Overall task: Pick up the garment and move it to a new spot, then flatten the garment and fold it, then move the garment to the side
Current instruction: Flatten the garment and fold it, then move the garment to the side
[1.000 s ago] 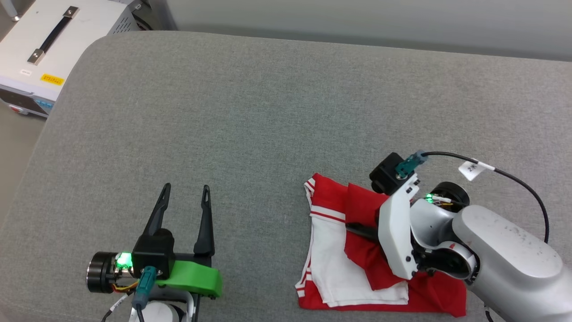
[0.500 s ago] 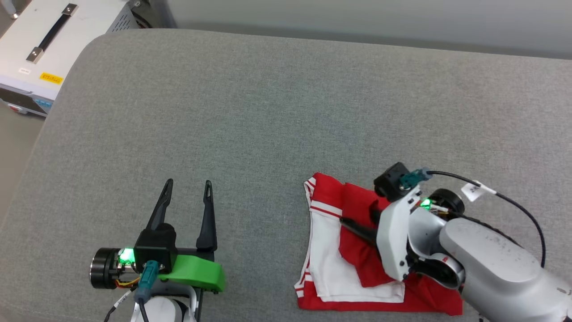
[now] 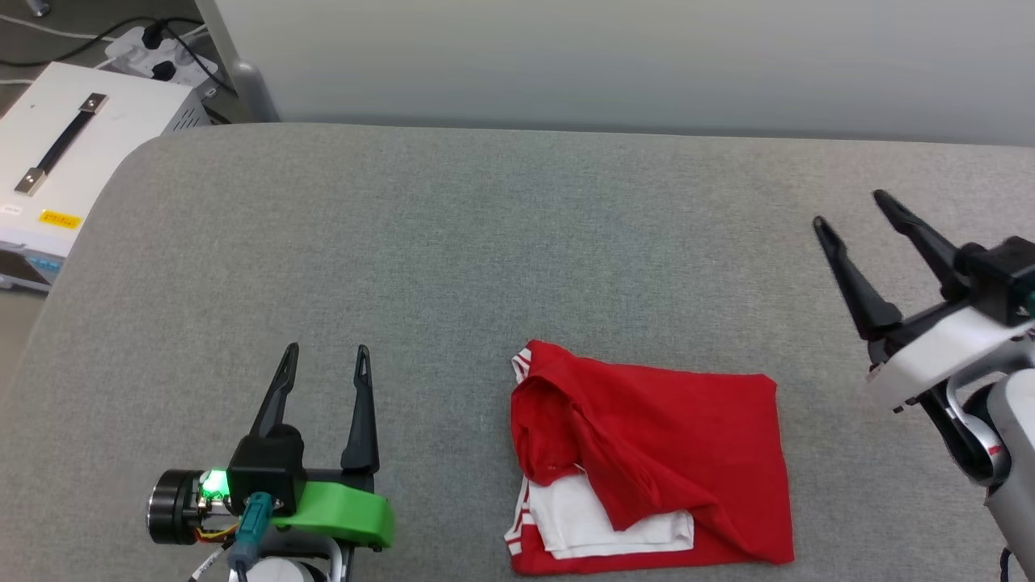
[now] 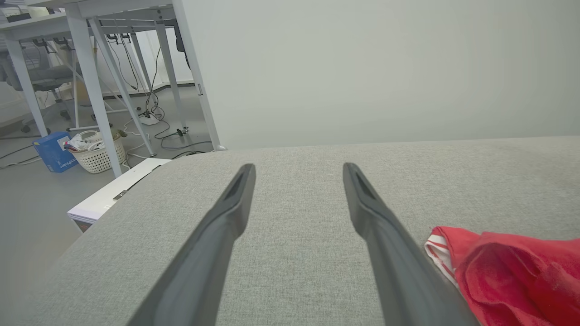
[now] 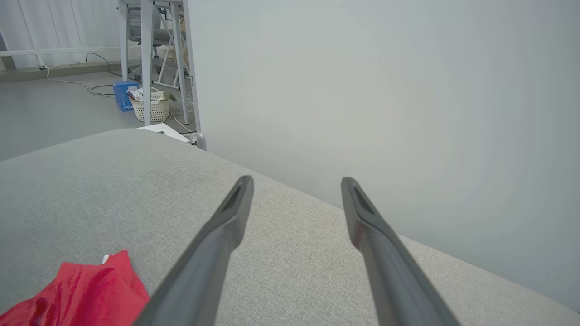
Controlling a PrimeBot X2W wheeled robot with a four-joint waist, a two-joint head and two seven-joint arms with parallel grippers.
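I should next grip the folded garment with my right gripper by its plain red edge, opposite the striped trim, to move the garment to the side.
The red garment lies folded in a rough square on the grey padded surface, a white sleeve with striped trim peeking out at its lower left. Its letters and number are hidden. My left gripper stands open to the left of it, apart from the cloth. My right gripper is open and raised at the far right, clear of the garment. The left wrist view has the garment at its lower right beside the open left gripper. A corner of the garment sits at the right wrist view's lower left, by the open right gripper.
A white equipment case with a black handle stands off the surface's left edge, with a power strip behind it. A pale wall runs along the far side. Table legs, a basket and a blue box stand on the floor.
My right gripper has let go of the garment and lifted away to the right, now open. A red layer now covers most of the white. The head camera has tilted up.
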